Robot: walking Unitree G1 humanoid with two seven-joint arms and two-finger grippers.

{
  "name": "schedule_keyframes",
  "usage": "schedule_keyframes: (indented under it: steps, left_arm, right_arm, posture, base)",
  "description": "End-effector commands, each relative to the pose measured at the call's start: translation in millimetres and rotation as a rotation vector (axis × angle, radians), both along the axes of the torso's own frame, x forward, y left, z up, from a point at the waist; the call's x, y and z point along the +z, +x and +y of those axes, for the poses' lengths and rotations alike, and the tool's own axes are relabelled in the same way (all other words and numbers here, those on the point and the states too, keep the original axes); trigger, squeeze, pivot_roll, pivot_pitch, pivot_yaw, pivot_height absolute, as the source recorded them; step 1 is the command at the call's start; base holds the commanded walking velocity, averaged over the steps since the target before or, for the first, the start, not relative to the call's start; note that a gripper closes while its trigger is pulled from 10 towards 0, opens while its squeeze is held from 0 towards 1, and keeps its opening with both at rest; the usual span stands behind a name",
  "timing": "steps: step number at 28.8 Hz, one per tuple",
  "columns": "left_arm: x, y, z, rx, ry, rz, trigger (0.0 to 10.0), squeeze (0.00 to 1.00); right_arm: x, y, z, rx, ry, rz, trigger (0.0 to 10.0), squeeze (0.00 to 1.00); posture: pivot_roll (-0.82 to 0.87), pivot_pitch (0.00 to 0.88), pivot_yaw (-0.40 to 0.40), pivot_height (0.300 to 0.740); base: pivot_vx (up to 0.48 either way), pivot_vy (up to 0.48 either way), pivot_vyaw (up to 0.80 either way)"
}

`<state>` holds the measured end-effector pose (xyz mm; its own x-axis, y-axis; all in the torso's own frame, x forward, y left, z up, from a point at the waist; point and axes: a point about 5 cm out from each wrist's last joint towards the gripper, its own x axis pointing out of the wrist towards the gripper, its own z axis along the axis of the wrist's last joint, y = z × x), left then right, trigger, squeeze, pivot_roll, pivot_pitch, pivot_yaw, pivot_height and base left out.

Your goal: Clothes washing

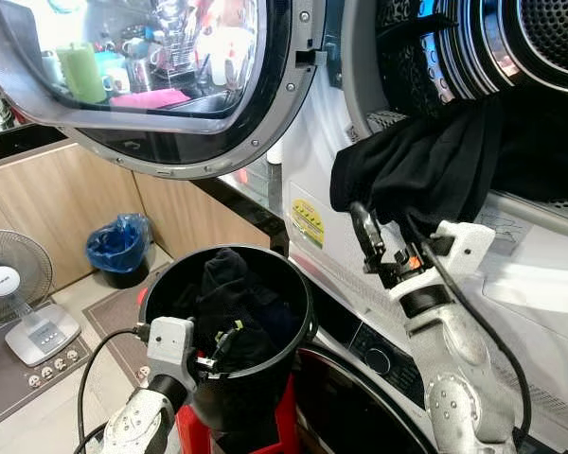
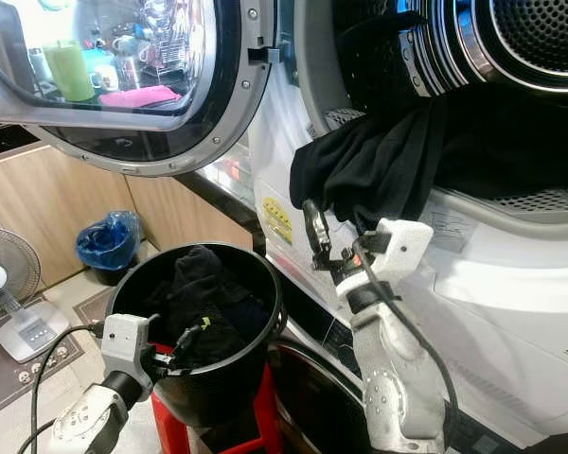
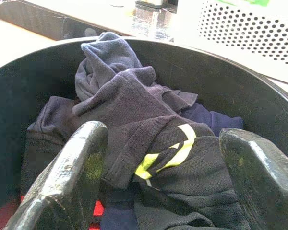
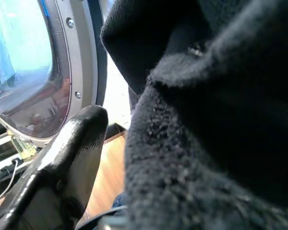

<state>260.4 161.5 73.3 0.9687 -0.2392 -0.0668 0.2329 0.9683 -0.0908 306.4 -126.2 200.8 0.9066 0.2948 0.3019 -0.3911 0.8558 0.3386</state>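
Note:
The right gripper pushes the dark garment's dangling edge (image 1: 369,197) (image 4: 149,143) inward with open fingers next, to get the garment fully into the drum.
A black garment (image 1: 426,170) hangs out of the dryer drum (image 1: 549,38) over its front rim. My right gripper (image 1: 386,232) is raised right under the hanging cloth, open; one finger (image 4: 72,148) stands free and the cloth covers the other. A black bucket (image 1: 293,274) on a red stool (image 1: 284,426) holds dark clothes (image 3: 134,96), one with a yellow mark (image 3: 168,153). My left gripper (image 3: 164,134) is at the bucket's near rim, open, its fingers spread over those clothes without holding any.
The round dryer door (image 1: 170,85) stands open to the left above the bucket. A second machine's door (image 1: 360,407) lies below. On the floor at left are a white fan (image 1: 9,284) and a blue-lined bin (image 1: 118,244) against wooden cabinets.

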Motion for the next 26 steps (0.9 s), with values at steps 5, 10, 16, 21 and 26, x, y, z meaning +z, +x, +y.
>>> schedule_keyframes:
  steps: [5, 10, 16, 21, 26]
  left_arm:
    - [-4, -0.9, 0.3, 0.009, 0.002, 0.011, 10.0, 0.0]
    - [-4, -0.6, -0.4, 0.01, 0.0, 0.01, 10.0, 0.0]
    - [-4, -0.4, -0.4, 0.016, -0.002, 0.007, 10.0, 0.0]
    - [-4, 0.4, -0.3, 0.018, -0.003, 0.002, 10.0, 0.0]
    - [-3, 0.8, 0.0, 0.021, -0.002, -0.001, 10.0, 0.0]
  right_arm:
    - [35, 6.2, -7.7, -0.005, 0.122, -0.084, 10.0, 0.0]
    - [54, 10.7, -15.6, -0.008, 0.162, -0.139, 10.0, 0.0]
    - [75, 19.1, -32.5, -0.036, 0.232, -0.195, 10.0, 0.0]
    - [113, 35.4, -56.1, -0.078, 0.292, -0.297, 10.0, 0.0]
    - [145, 48.1, -62.3, -0.036, 0.352, -0.359, 10.0, 0.0]
  posture:
    - [0.06, 0.061, -0.017, 0.74]
    - [0.06, 0.058, -0.019, 0.74]
    - [0.06, 0.057, -0.018, 0.74]
    - [0.06, 0.053, -0.016, 0.74]
    - [0.07, 0.054, -0.012, 0.74]
  base:
    - [0.0, 0.0, 0.0]
    - [0.0, 0.0, 0.0]
    - [0.0, 0.0, 0.0]
    - [0.0, 0.0, 0.0]
    - [0.0, 0.0, 0.0]
